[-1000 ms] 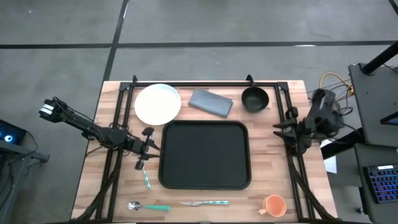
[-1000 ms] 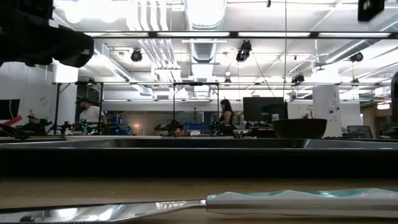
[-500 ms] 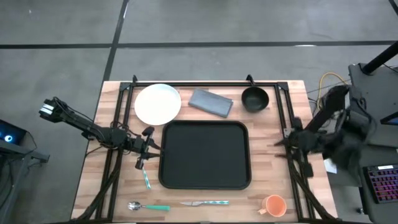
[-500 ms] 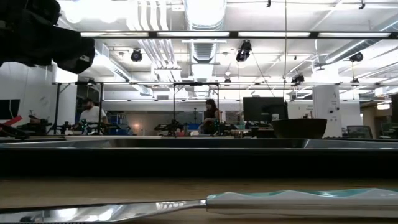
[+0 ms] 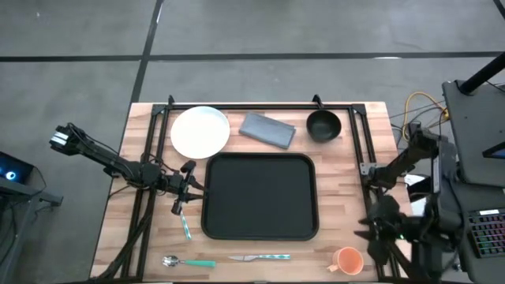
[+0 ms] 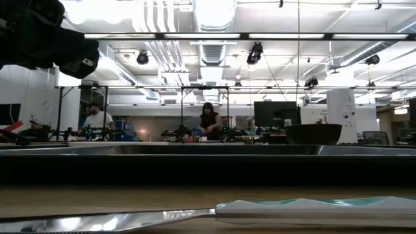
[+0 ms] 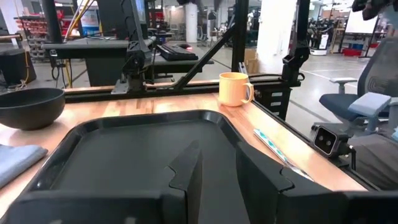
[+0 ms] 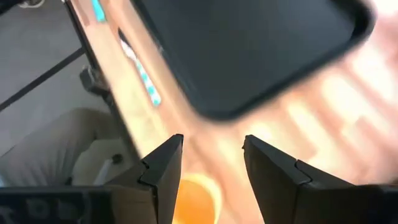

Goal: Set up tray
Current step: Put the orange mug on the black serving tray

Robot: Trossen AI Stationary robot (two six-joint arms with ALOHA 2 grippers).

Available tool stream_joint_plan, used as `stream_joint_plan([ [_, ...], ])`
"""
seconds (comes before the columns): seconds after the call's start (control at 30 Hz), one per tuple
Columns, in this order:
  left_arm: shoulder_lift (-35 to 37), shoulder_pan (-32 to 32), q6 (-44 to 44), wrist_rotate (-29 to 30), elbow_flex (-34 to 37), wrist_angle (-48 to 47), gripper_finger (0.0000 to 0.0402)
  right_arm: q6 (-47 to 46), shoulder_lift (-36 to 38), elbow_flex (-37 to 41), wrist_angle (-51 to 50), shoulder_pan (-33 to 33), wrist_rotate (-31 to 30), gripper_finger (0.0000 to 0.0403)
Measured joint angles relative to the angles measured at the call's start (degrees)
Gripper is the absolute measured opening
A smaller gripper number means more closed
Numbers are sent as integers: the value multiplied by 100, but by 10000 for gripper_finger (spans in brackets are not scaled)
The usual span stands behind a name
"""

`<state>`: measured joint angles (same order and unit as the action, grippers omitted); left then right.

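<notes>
Next, my right gripper grabs the orange cup by its rim (image 5: pixel 357 255) opposite the handle, to set it on the black tray (image 5: pixel 260 196).
The black tray (image 5: pixel 260 196) lies flat in the table's middle. It also shows in the left wrist view (image 7: pixel 137 146) and the right wrist view (image 8: pixel 249 50). My left gripper (image 5: pixel 183 189) is open and empty, low beside the tray's left rim, pointing across the tray (image 7: pixel 217 180). My right gripper (image 5: pixel 372 237) is open and empty at the near right, above the orange cup (image 5: pixel 347 259), which shows just beyond its fingers in the right wrist view (image 8: pixel 196 196).
A white plate (image 5: pixel 200 132), a grey napkin (image 5: pixel 267 129) and a black bowl (image 5: pixel 323 125) lie along the far edge. A fork (image 5: pixel 185 227) lies left of the tray. A spoon (image 5: pixel 188 262) and a knife (image 5: pixel 260 257) lie near the front edge.
My right gripper has swung from beside the tray's right rim toward the table's near edge, tipping down over the orange cup. It shows blurred in the high view.
</notes>
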<state>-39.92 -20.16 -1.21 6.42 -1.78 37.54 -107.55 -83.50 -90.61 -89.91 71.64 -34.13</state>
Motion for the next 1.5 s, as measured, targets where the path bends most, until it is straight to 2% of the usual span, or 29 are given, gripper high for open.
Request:
stream_joint_plan([
  [0.17, -12, 0, 0, 0, 0, 0, 79, -1027, -288, 156, -13, 364, 94, 162],
  [0.3, -11, 0, -2, -1, 0, 0, 79, -1842, -405, 398, -2, 389, 1069, 162],
  [0.37, -13, 0, -1, -1, 0, 0, 79, -2022, -505, 494, 176, 389, 1308, 162],
  [0.57, -11, -2, -4, -4, 0, -1, 79, -2170, -782, 709, 960, 348, 1185, 162],
  [0.83, 47, -2, -4, -4, 0, -1, 79, -2129, -1179, 748, 1500, 120, 1235, 162],
  [1.0, 63, -2, -4, -7, 0, 0, 79, -1892, -1393, 758, 1666, -4, 1839, 162],
  [1.5, 70, -2, -120, -7, -103, 4, 79, -2057, -1419, 1197, 1921, -4, 2404, 162],
])
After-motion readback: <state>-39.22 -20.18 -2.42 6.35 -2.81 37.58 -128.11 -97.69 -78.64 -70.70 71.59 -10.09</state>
